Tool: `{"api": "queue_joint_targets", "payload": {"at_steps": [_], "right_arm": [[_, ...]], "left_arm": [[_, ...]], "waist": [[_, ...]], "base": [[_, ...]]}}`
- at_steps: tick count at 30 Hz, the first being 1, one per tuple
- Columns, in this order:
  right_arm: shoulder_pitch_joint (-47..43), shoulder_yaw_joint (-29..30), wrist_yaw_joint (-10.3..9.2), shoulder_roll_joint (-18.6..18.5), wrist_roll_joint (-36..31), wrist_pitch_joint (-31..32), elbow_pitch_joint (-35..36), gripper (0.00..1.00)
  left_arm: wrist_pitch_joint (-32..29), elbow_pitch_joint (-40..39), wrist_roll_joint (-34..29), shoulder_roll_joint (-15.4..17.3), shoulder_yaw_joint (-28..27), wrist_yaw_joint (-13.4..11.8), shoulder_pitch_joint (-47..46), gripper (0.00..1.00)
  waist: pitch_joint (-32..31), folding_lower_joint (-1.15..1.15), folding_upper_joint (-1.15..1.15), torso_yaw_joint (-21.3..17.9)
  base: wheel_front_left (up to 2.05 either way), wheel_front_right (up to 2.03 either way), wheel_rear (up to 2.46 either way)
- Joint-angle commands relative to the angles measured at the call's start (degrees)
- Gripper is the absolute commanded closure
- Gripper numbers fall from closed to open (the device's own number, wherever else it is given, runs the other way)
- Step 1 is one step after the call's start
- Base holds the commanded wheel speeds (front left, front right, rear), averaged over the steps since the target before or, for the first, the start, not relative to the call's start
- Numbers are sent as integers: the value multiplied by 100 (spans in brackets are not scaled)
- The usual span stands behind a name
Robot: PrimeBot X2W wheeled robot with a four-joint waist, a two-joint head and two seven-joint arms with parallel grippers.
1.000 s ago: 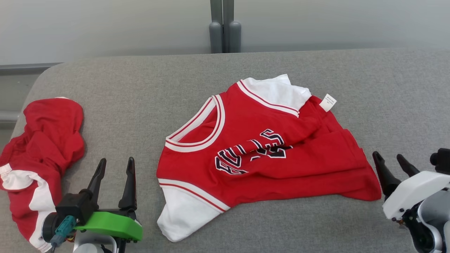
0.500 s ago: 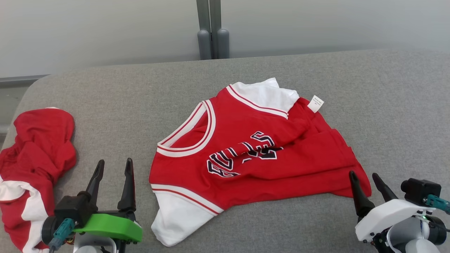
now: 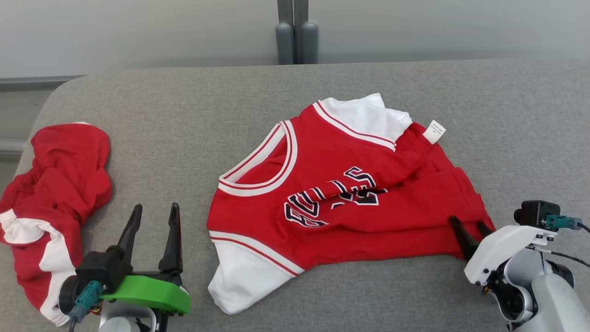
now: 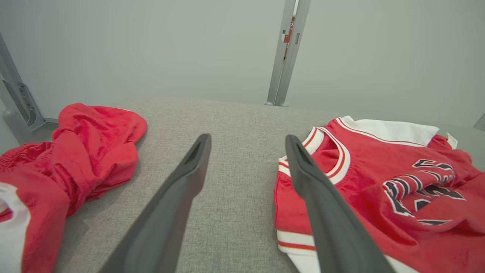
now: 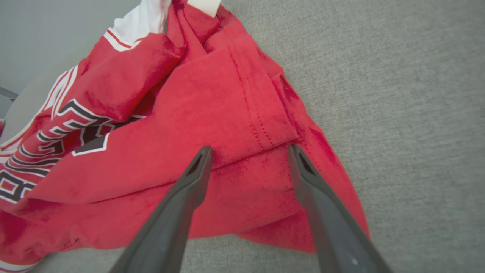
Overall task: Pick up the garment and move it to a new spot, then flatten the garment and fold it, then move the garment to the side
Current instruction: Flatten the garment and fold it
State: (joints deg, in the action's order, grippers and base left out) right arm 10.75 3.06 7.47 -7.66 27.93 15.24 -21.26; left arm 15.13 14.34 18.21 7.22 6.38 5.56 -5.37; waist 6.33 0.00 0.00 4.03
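The jersey lies slack [image 3: 354, 193] on the tabletop and its stitched hem fold is raised, so my right gripper will pinch the jersey by that hem fold [image 3: 471, 226] next.
A red jersey [image 3: 350, 203] with white sleeves and dark lettering lies rumpled on the grey table [image 3: 193, 115], its neck hole toward the left. My right gripper [image 3: 469, 225] is open, its fingers over the jersey's [image 5: 212, 125] lower right hem corner; in the right wrist view the gripper [image 5: 248, 149] straddles a stitched hem fold. My left gripper [image 3: 154, 212] stands open over bare table left of the jersey [image 4: 379, 189], nothing between its fingers [image 4: 197, 159].
A second crumpled red and white garment [image 3: 50, 193] lies at the table's left edge, also seen in the left wrist view [image 4: 75, 151]. A grey post [image 3: 295, 32] stands behind the table's far edge. A white label [image 3: 434, 131] sticks out of the jersey's far right.
My right gripper has come in from the right and forward, its fingertips now over the jersey's lower right corner. The head camera shifted slightly. The left gripper stayed put.
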Motion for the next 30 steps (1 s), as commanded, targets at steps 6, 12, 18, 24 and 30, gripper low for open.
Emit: {"api": "queue_joint_targets", "payload": {"at_steps": [6, 12, 18, 24, 30], "right_arm": [[337, 136, 5, -41, 241, 72, -204, 0], [510, 39, 5, -78, 403, -27, -100, 100], [755, 13, 5, -85, 508, -121, 4, 71], [1225, 58, 5, -79, 598, -140, -302, 25], [1746, 103, 5, -113, 609, -368, -842, 0]], "left_arm": [[2, 21, 20, 3, 1, 37, -132, 0], [2, 44, 2, -15, 8, 40, -154, 0], [2, 36, -12, -19, 1, 49, -195, 0], [2, 70, -20, -26, 53, 70, -306, 0], [2, 156, 11, -10, 64, 92, -421, 0]], "waist": [[192, 0, 0, 261], [235, 0, 0, 339], [319, 0, 0, 349], [495, 0, 0, 370], [627, 0, 0, 403]], "base": [[0, 0, 0], [0, 0, 0], [0, 0, 0], [0, 0, 0], [0, 0, 0]]}}
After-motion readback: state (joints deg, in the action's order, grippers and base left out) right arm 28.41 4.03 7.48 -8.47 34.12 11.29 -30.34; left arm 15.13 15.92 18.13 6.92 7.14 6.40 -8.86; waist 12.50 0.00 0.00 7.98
